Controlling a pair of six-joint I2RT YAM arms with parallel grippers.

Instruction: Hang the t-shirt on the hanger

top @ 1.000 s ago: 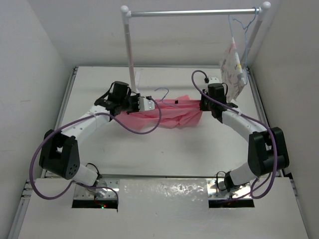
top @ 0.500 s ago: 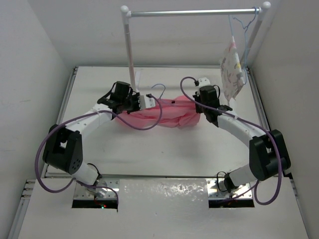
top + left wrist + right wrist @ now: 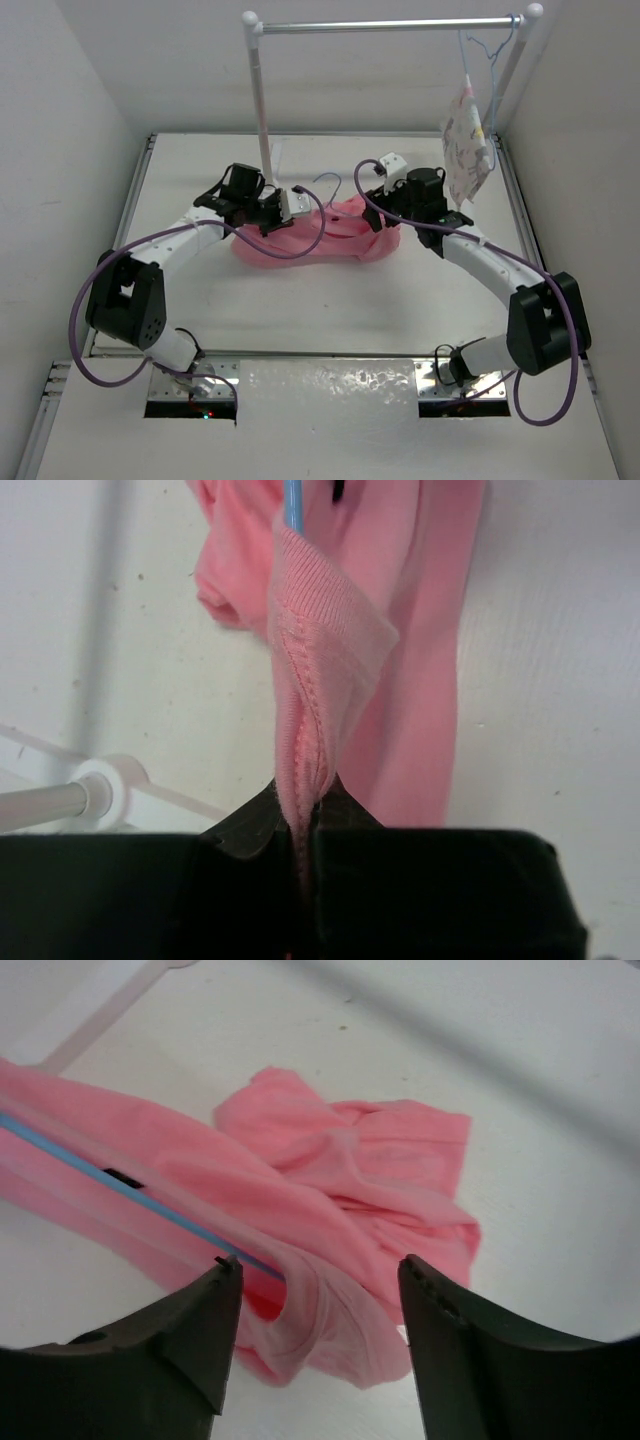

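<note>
My right gripper grabs the hanger's side wire at the t-shirt's collar next, keeping the hanger's hook free to hang on the bar.
The salmon-pink t-shirt (image 3: 330, 238) lies bunched on the table between my two arms. The pale-blue hanger runs through it, its hook (image 3: 328, 182) sticking out at the back. My left gripper (image 3: 303, 206) is shut on a folded hem of the t-shirt (image 3: 320, 650), with the hanger wire (image 3: 293, 504) showing just beyond. My right gripper (image 3: 320, 1265) stands open over the shirt's right end (image 3: 370, 1200), nothing between its fingers. The blue hanger wire (image 3: 130, 1192) passes under the cloth near its left finger. In the top view the right gripper (image 3: 385, 203) hovers at the heap's right edge.
A white clothes rack stands at the back, with its post (image 3: 262, 100) just behind my left gripper and its rail (image 3: 390, 24) overhead. A white printed garment (image 3: 466, 130) hangs on another hanger at the rail's right end. The rack's foot (image 3: 110, 785) lies behind my left gripper.
My right gripper has opened and let go of the t-shirt's right end, which has sagged into a heap on the table. The right wrist has swung left and back. The left gripper keeps its hold.
</note>
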